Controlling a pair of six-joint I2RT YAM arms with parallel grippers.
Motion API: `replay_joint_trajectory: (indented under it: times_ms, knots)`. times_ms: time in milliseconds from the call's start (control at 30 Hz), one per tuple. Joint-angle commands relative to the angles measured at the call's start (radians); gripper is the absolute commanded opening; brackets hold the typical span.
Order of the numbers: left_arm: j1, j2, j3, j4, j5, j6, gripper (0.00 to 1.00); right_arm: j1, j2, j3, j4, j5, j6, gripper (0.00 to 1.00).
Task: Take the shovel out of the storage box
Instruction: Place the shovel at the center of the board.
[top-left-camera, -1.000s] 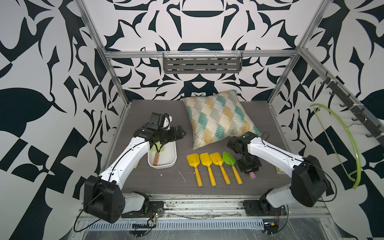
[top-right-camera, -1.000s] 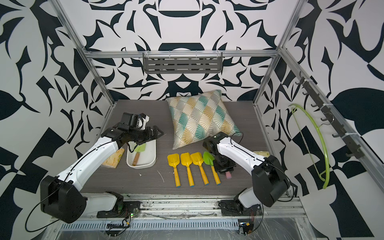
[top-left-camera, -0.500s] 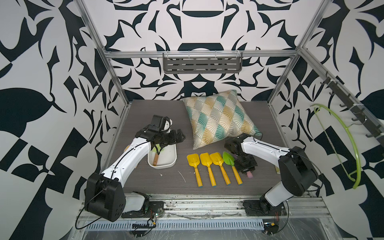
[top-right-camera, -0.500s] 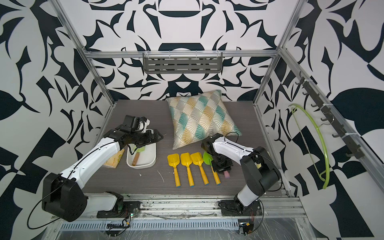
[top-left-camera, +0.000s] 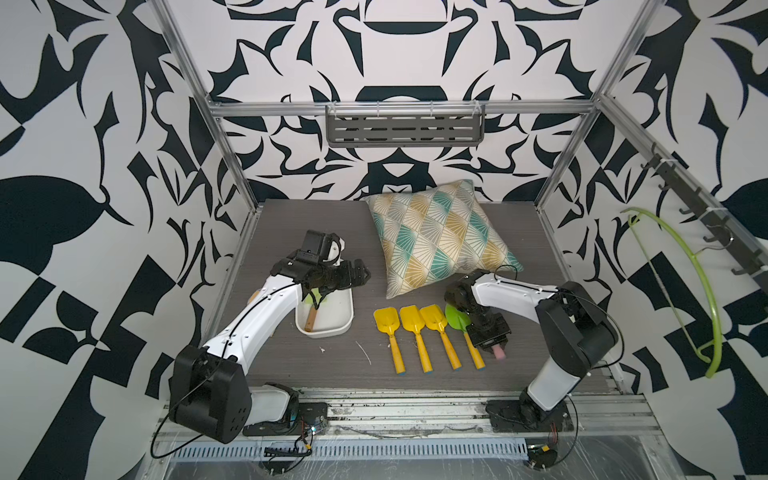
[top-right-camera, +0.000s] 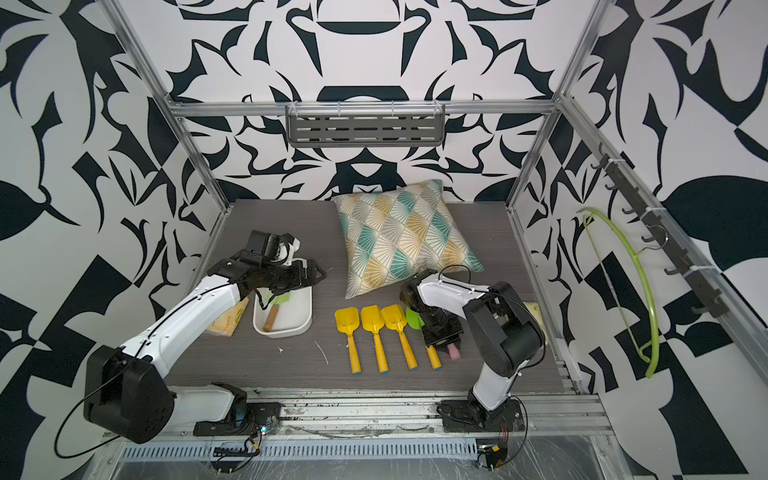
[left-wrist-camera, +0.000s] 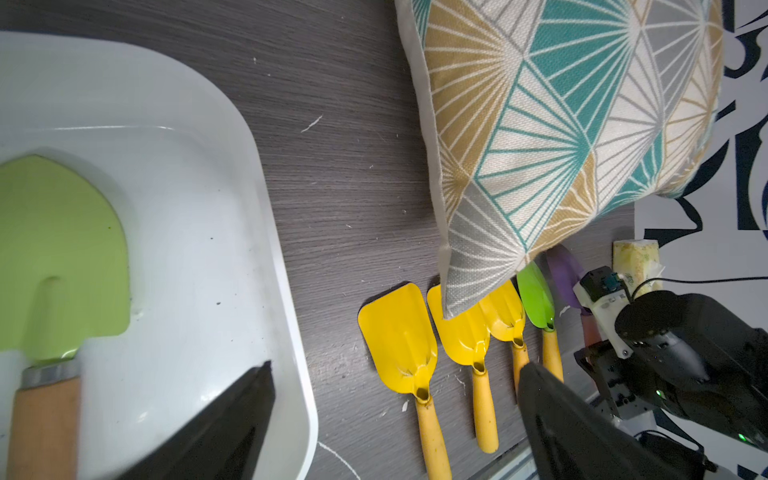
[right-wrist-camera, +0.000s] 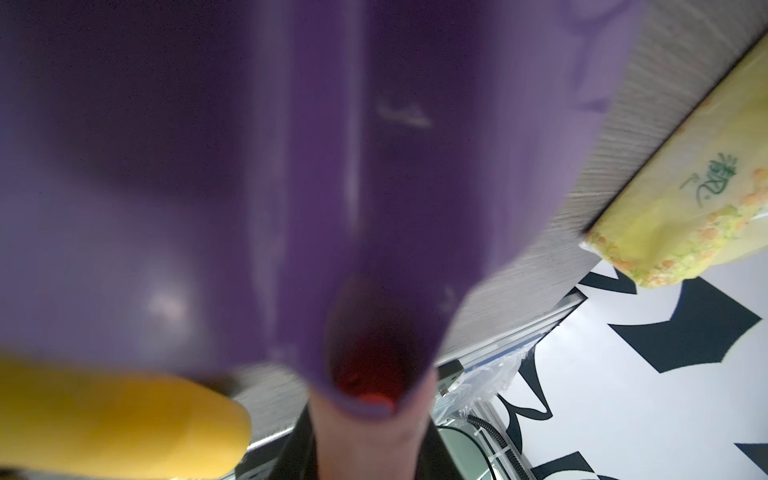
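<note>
The pink handle (top-left-camera: 499, 351) (right-wrist-camera: 374, 436) lines up low over the tabletop beside the row, where the purple shovel would rest, so it is time to open my right gripper.
The storage box (top-left-camera: 347, 322), a shallow white tub (top-right-camera: 308, 316), lies left of centre. Inside it lies a shovel (top-left-camera: 318, 297) with a light-green blade (left-wrist-camera: 62, 249) and a wooden handle (top-right-camera: 272, 318). My left gripper (top-left-camera: 360, 274) hovers open over the box's far end (top-right-camera: 318, 274). In the left wrist view its jaws (left-wrist-camera: 395, 368) stand wide with nothing between them. My right gripper (top-left-camera: 490, 341) is shut on the pink handle (right-wrist-camera: 374, 436) of a purple shovel (right-wrist-camera: 291, 166), low beside a row of shovels. Only the pink handle end (top-right-camera: 453, 353) shows in the top views.
Three yellow shovels (top-left-camera: 413, 320) and a green one (top-left-camera: 457, 318) lie in a row at centre front. A patterned pillow (top-left-camera: 436, 237) lies behind them. Yellow packets lie left of the box (top-right-camera: 226, 322) and by the right edge (top-right-camera: 534, 309). A green hanger (top-left-camera: 706, 291) hangs on the right wall.
The right arm's elbow has swung inward, and its gripper with the purple shovel has shifted slightly left toward the row. The left gripper has sunk a little over the box.
</note>
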Motion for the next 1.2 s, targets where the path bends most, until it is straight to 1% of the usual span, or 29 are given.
replay_joint_trajectory:
  times_ms: [0, 67, 100, 267, 300, 433, 667, 933, 1033, 1167]
  knots:
    - [0.003, -0.011, -0.019, -0.018, -0.008, 0.016, 0.99, -0.005, 0.067, -0.013, -0.024, -0.043, -0.044, 0.14]
    - [0.003, -0.014, -0.021, -0.018, -0.012, 0.019, 0.99, -0.005, 0.073, -0.013, -0.025, -0.043, -0.044, 0.14]
    - [0.003, -0.014, -0.021, -0.018, -0.014, 0.019, 0.99, -0.004, 0.076, -0.01, -0.027, -0.073, -0.044, 0.15]
    - [0.003, -0.013, -0.023, -0.018, -0.015, 0.024, 0.99, -0.005, 0.076, -0.007, -0.023, -0.087, -0.043, 0.26]
    - [0.003, -0.012, -0.022, -0.018, -0.014, 0.023, 0.99, -0.005, 0.075, -0.01, -0.017, -0.091, -0.045, 0.27]
    - [0.003, -0.016, -0.018, -0.018, -0.014, 0.024, 0.99, -0.003, 0.076, -0.015, -0.012, -0.096, -0.044, 0.27]
    - [0.003, -0.023, -0.022, -0.02, -0.024, 0.035, 0.99, -0.004, 0.077, -0.013, -0.014, -0.098, -0.044, 0.32]
    - [0.007, -0.017, -0.019, -0.041, -0.049, 0.023, 0.99, -0.004, 0.083, -0.011, -0.02, -0.083, -0.029, 0.33]
    - [0.026, -0.002, -0.008, -0.075, -0.082, 0.016, 0.99, -0.004, 0.078, -0.011, -0.021, -0.083, -0.026, 0.35]
    - [0.098, 0.014, -0.009, -0.094, -0.05, -0.022, 0.99, -0.004, 0.071, -0.012, -0.022, -0.079, -0.02, 0.36]
